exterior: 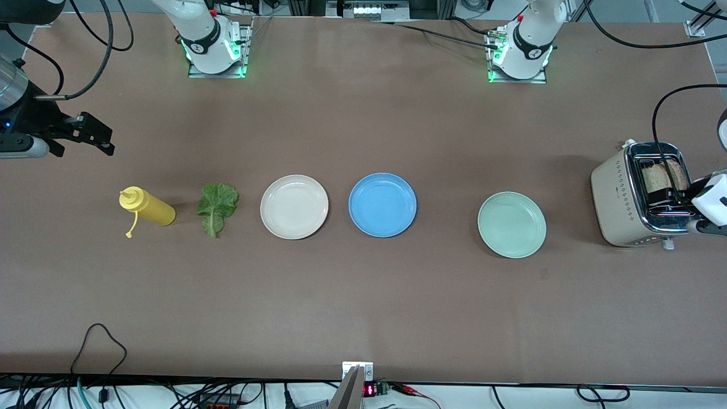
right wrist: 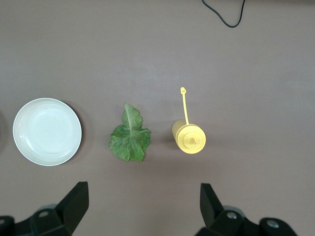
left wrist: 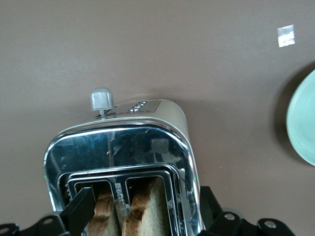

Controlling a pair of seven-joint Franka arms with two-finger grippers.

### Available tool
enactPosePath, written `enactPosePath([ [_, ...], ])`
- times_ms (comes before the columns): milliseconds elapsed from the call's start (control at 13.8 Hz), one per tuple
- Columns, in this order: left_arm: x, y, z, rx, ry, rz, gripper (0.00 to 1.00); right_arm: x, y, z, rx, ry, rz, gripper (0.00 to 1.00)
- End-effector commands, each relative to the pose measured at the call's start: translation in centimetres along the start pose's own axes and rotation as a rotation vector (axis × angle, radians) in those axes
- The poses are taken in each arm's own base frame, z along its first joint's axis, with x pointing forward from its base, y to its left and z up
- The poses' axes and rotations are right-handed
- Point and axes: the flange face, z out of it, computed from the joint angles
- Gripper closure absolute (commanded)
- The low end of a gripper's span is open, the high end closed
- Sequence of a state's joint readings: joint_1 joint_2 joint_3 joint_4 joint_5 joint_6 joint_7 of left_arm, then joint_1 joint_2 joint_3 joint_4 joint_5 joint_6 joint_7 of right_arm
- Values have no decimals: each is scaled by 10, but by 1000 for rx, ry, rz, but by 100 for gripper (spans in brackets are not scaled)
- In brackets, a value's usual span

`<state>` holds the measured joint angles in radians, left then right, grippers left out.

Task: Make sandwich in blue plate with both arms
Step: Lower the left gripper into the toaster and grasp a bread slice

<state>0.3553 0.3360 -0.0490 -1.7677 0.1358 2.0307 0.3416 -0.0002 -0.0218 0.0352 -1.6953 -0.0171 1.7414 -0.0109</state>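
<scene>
I need to start the sandwich for the blue plate with a bread slice, so my left gripper should next grab that slice by its crust edge (left wrist: 140, 204).
The blue plate (exterior: 382, 204) lies bare in the middle of the table. Two browned bread slices (exterior: 661, 176) (left wrist: 147, 211) stand in the slots of a beige and chrome toaster (exterior: 616, 199) (left wrist: 147, 128) at the left arm's end. My left gripper (exterior: 679, 196) (left wrist: 145, 211) is open over the toaster top. One of its fingers (left wrist: 78, 211) is above a slot and the other finger (left wrist: 211, 204) is outside the chrome wall. The green lettuce leaf (exterior: 217, 207) (right wrist: 129, 140) lies flat toward the right arm's end. My right gripper (exterior: 102, 136) (right wrist: 142, 194) hangs open over bare table by the leaf and bottle.
A beige plate (exterior: 294, 206) (right wrist: 47, 131) sits between the lettuce and the blue plate. A pale mint plate (exterior: 512, 224) (left wrist: 302, 123) lies between the blue plate and the toaster. A yellow squeeze bottle (exterior: 149, 208) (right wrist: 189, 137) stands beside the lettuce. Cables run along the table's near edge.
</scene>
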Motion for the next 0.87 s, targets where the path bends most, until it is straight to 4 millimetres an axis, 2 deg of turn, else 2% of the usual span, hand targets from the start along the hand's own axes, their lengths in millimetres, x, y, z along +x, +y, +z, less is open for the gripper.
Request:
enactPosePath([
  [0, -8, 0, 4, -19, 18, 16, 4, -3, 1, -1, -2, 1, 10, 0],
  [217, -12, 2, 11, -34, 5, 12, 5, -3, 1, -1, -2, 1, 10, 0],
  [507, -29, 10, 11, -41, -16, 13, 5, -3, 1, -1, -2, 1, 10, 0],
  [796, -33, 9, 15, -46, -28, 11, 6, -3, 1, -1, -2, 0, 10, 0],
])
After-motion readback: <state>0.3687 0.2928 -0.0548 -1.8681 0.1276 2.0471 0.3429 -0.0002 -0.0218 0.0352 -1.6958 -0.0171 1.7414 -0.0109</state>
